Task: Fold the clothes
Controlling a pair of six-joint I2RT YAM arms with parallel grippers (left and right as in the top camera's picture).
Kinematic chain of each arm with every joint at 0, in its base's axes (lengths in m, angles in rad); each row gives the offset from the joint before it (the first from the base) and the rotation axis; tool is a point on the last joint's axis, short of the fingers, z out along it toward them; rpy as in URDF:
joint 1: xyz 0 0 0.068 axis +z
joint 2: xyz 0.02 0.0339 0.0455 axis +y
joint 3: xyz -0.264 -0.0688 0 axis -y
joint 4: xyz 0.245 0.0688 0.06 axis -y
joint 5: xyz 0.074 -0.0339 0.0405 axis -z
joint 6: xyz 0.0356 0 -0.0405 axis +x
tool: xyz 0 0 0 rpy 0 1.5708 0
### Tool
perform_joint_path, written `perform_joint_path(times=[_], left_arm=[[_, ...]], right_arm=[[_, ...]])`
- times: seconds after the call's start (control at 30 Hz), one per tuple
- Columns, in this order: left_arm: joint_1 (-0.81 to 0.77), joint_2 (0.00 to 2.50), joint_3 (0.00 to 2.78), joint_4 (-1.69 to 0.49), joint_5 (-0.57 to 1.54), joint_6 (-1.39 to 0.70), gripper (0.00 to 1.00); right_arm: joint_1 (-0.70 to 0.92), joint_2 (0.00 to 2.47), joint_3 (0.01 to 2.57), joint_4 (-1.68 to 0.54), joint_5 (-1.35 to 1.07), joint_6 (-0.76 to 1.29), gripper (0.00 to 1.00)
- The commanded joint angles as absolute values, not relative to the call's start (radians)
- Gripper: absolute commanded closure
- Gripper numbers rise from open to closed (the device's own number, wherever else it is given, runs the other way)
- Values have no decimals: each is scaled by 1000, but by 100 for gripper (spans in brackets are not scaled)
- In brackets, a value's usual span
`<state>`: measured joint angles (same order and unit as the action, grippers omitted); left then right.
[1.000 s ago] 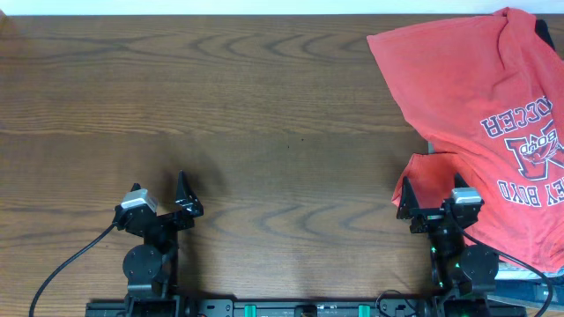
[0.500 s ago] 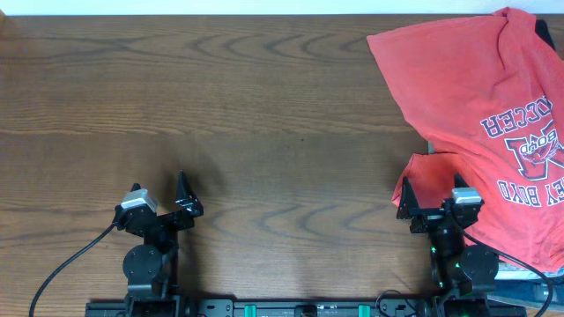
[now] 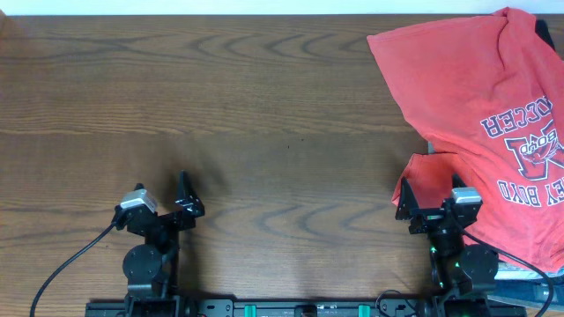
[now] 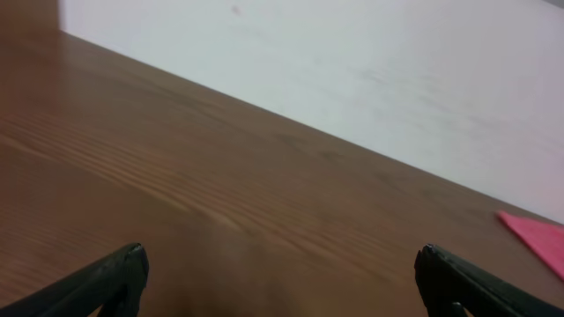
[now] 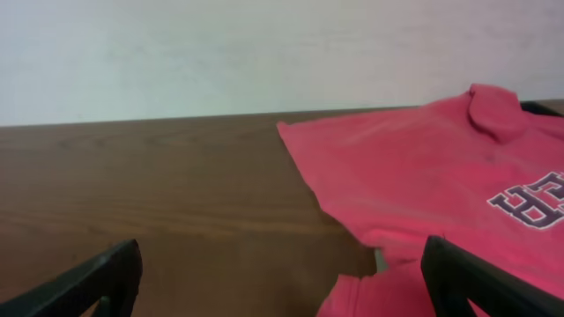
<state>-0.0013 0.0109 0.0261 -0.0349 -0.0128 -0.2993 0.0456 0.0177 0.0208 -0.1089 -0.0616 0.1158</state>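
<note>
My right gripper grabs the orange-red T-shirt [image 3: 476, 97] next by the flap just ahead, to pull the shirt onto open table for folding.
The orange-red T-shirt [image 3: 476, 97] lies rumpled at the table's right side, its white-and-navy lettering toward the right edge. One flap of it [image 3: 434, 176] lies just ahead of my right gripper [image 3: 430, 204], which is open and empty near the front edge. The right wrist view shows the shirt [image 5: 423, 167] ahead and to the right of the open right gripper [image 5: 282, 269]. My left gripper [image 3: 160, 202] is open and empty at the front left, far from the shirt. In the left wrist view [image 4: 278, 269] only a shirt corner [image 4: 538, 238] shows at far right.
A black garment [image 3: 544, 33] peeks out from under the shirt at the back right corner, also in the right wrist view [image 5: 542, 107]. The brown wooden table [image 3: 220, 97] meets a white wall at the back. Cables trail from both grippers.
</note>
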Motion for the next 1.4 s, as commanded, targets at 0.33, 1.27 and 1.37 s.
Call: perform_joint_path(times=[0.33,1.27,1.37], left_arm=[[-3,283,339,-332,109,-345,2],[-3,1052,846,-833,113,-339,2],[-3,1053,843,-833,113,-339,2]], right_arm=[[53,397,356,-347,-64,133,1],[54,1434,931,-840,-12,82,16],[54,1496,931,-842,-15,93,20]])
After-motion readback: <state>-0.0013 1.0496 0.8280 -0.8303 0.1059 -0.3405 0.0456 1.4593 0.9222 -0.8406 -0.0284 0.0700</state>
